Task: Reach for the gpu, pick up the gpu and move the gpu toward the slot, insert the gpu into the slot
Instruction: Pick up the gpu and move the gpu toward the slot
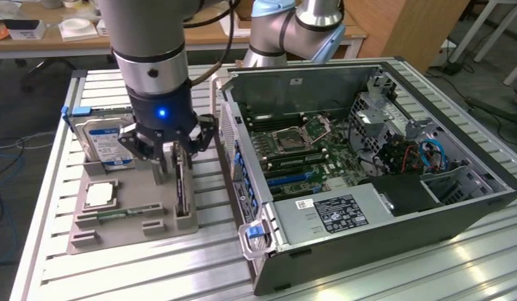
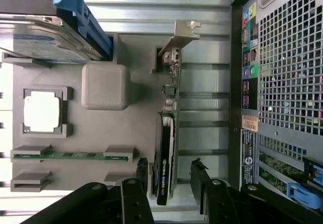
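Observation:
My gripper will next grip the GPU by its flat-sided black shroud (image 1: pixel 181 189) to insert it, as small parts jut from the board near the bracket.
The gpu (image 1: pixel 182 191) is a thin dark card standing on edge in a grey holder tray (image 1: pixel 133 188) at the exterior view's left. Its metal bracket (image 2: pixel 180 36) is at the end away from the wrist camera. My gripper (image 1: pixel 175 164) hangs right over the card, open. In the wrist view the gripper (image 2: pixel 170 177) straddles the gpu (image 2: pixel 168 138): one black finger (image 2: pixel 142 176) on one side, the other finger (image 2: pixel 200 176) on the opposite side, with a gap on each side. The open computer case (image 1: pixel 459 207) shows the motherboard with blue slots (image 1: pixel 290 180).
The tray also holds a blue-labelled hard drive (image 1: pixel 108 143), a square processor chip (image 1: pixel 100 194) and a green memory stick (image 1: pixel 116 215). The case's rear wall (image 2: pixel 282 72) stands close beside the tray. My own arm's base (image 1: pixel 296 31) sits behind the case.

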You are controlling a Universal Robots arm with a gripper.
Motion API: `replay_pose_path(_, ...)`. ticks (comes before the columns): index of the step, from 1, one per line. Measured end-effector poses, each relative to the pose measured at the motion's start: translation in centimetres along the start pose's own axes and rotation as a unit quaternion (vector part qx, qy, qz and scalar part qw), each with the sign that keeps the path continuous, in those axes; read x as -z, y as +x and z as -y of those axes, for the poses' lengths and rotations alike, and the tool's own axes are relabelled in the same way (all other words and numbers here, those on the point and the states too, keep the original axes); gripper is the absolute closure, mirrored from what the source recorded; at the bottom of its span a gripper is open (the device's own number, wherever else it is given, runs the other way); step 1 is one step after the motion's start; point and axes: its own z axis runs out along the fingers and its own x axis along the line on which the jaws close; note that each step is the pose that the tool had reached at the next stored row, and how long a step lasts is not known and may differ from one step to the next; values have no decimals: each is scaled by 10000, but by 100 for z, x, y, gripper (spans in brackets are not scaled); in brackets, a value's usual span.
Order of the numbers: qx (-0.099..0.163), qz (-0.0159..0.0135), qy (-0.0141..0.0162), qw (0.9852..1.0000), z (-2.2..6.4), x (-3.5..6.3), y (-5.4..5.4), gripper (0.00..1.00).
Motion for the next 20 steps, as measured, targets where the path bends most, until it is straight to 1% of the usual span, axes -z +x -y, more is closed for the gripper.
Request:
replay_pose_path(3,-7,-1,-1,10000,13,-38,-34,53)
replay_pose_path(9,-22,-1,-1,10000,18,-96,-34,53)
replay_pose_path(15,-180,5,5,9998,20,-142,-33,53)
replay_pose_path(20,-234,7,7,9997,22,-195,-23,53)
